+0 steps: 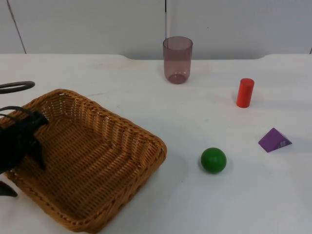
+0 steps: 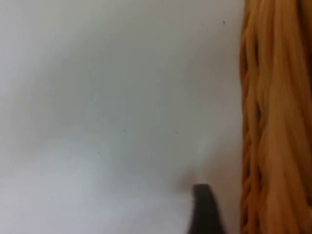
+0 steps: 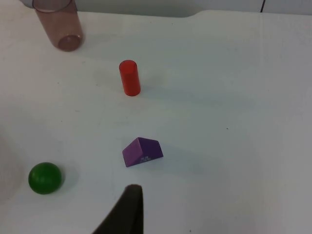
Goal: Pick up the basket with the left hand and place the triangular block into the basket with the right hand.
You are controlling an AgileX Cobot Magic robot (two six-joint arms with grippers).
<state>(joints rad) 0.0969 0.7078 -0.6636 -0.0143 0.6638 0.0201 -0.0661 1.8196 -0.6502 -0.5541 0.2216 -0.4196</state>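
Next, my left gripper grabs the basket by its woven rim (image 1: 17, 178), which leaves the basket's open inside free to receive the triangular block (image 1: 274, 140).
The woven wicker basket (image 1: 97, 161) rests on the table at the left. My left gripper (image 1: 22, 165) is open and straddles the basket's left rim, with one finger inside and one outside. In the left wrist view the outer fingertip (image 2: 204, 209) stands just clear of the rim (image 2: 273, 122). The purple triangular block (image 1: 274, 140) lies at the right of the table, also seen as the block (image 3: 142, 151) ahead of my right gripper (image 3: 129, 214), which hovers a short way from it with nothing in it.
A green ball (image 1: 213, 160) lies between basket and block. A red cylinder (image 1: 245, 92) stands upright behind the block. A translucent brown cup (image 1: 177, 60) stands near the back wall.
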